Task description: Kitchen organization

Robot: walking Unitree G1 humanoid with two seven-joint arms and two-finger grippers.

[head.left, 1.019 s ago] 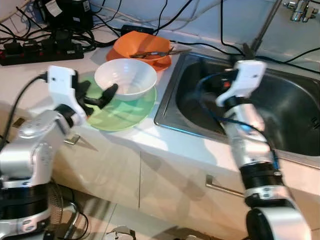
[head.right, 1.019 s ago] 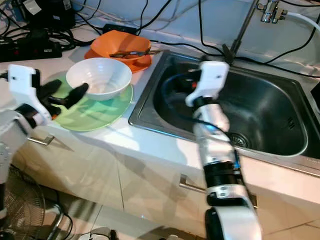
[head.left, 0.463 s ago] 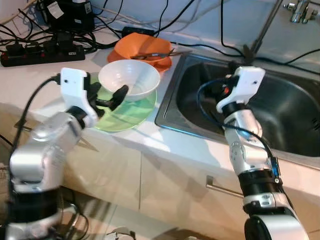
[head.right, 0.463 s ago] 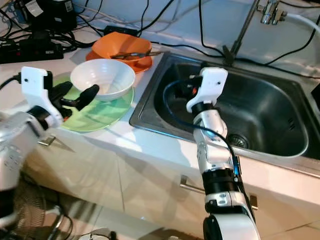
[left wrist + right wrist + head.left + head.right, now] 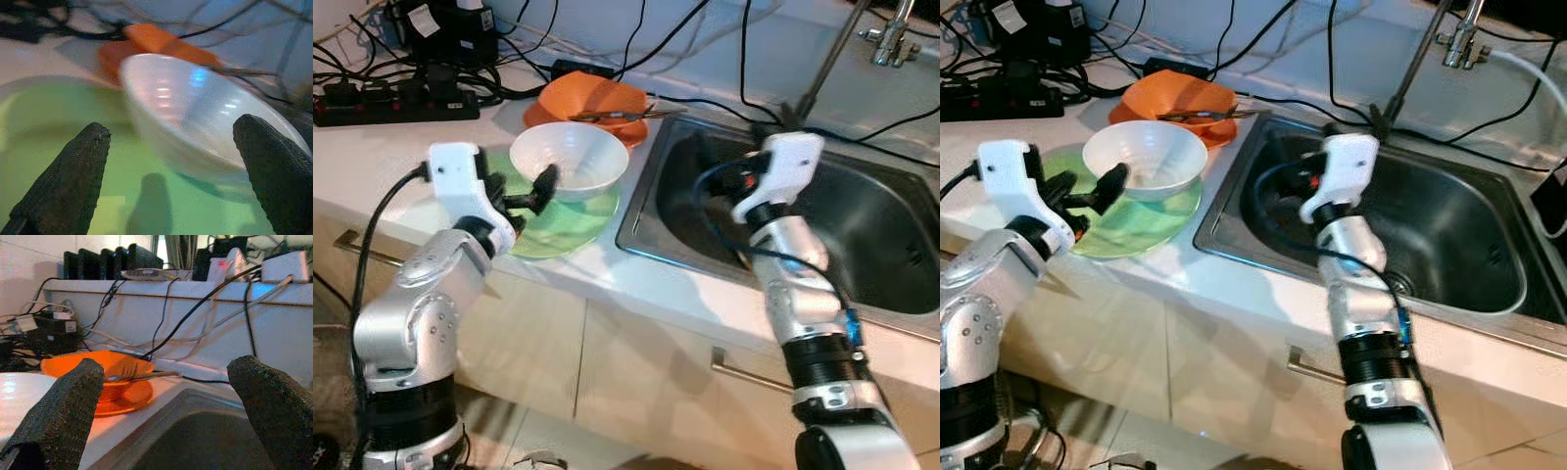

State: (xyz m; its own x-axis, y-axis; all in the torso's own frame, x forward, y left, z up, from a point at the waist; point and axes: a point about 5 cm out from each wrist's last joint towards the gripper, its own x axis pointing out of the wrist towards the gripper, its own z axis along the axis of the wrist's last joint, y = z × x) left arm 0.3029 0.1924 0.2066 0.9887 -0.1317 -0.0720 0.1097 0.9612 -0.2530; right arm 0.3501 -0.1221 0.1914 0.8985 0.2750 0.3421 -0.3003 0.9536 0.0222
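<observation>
My left gripper is to hold the white bowl by its thin rim next, because the bowl (image 5: 570, 160) flares too wide for my fingers.
A white bowl (image 5: 570, 162) sits on a green plate (image 5: 570, 217) on the counter, left of the steel sink (image 5: 871, 235). My left gripper (image 5: 530, 188) is open at the bowl's near left side, just above the plate. One of its fingertips (image 5: 548, 176) is next to the rim. In the left wrist view the bowl (image 5: 195, 112) lies ahead between the spread fingers (image 5: 73, 171). Behind it stands an orange bowl (image 5: 592, 98) holding utensils (image 5: 617, 116). My right gripper (image 5: 168, 364) is open with nothing in it, and hovers over the sink's left part.
A power strip (image 5: 396, 103), a black box (image 5: 445, 24) and many cables (image 5: 705, 98) crowd the counter's back. The tap (image 5: 891, 29) rises at the sink's far right. Drawer handles (image 5: 749, 370) stick out below the counter edge.
The whole view has shifted slightly. My left arm has swung in towards the white bowl, still open. The right arm stays over the sink.
</observation>
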